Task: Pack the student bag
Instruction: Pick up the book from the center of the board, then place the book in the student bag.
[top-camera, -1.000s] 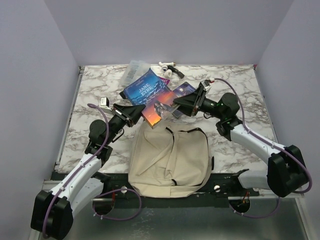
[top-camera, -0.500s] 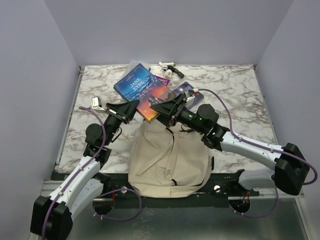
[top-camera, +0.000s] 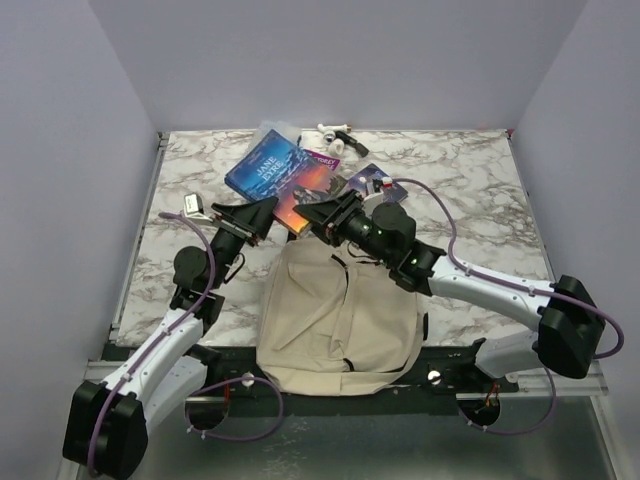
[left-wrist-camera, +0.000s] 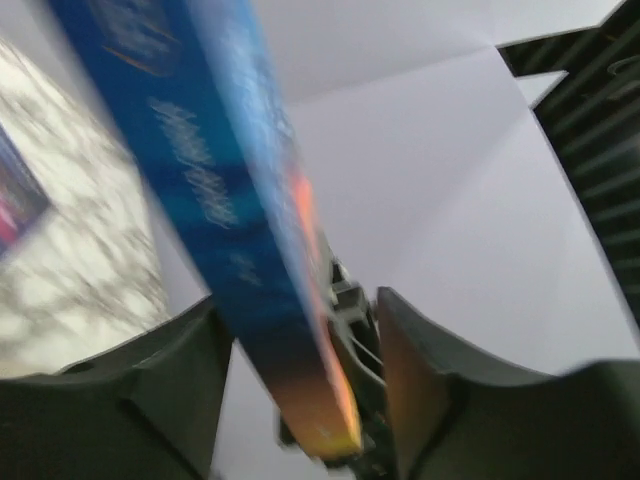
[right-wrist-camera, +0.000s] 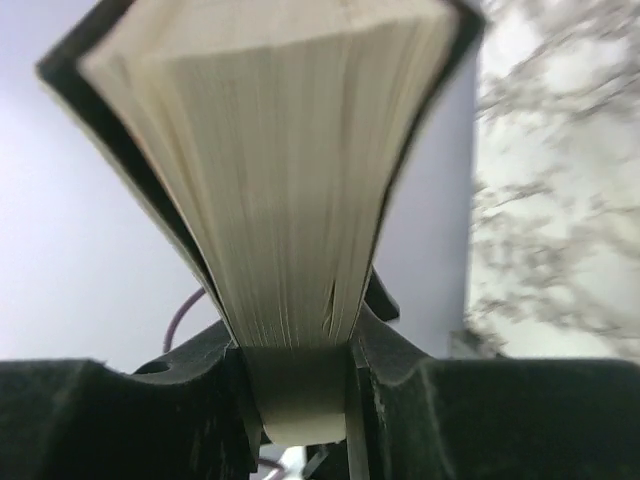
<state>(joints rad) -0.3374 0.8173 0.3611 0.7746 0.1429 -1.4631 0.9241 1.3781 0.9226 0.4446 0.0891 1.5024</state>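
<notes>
I should reach the student bag with my left gripper and grab the zipped edge of its opening (top-camera: 346, 273). The opening then stays free for the book.
The beige student bag (top-camera: 340, 320) lies flat at the near middle, its top under the grippers. My right gripper (top-camera: 318, 212) is shut on a book with a blue and orange cover (top-camera: 308, 188) and holds it just beyond the bag's top edge. In the right wrist view the book's fanned page edges (right-wrist-camera: 290, 170) sit clamped between my fingers (right-wrist-camera: 298, 385). My left gripper (top-camera: 266, 212) is open beside the book's near left corner. In the left wrist view the book's blue-orange edge (left-wrist-camera: 260, 300) hangs between the spread fingers (left-wrist-camera: 300, 345). The blue JANE EYRE cover (top-camera: 262, 165) is the book's own.
A clear plastic pouch (top-camera: 270, 135) and small white items (top-camera: 335, 130) lie at the table's back. A magenta book (top-camera: 325, 157) and a purple book (top-camera: 368, 178) lie behind the right gripper. Grey walls close in on three sides.
My right arm has swung left with the book, from the bag's upper right towards the left gripper. The JANE EYRE cover has shifted left and back. The left gripper has risen slightly.
</notes>
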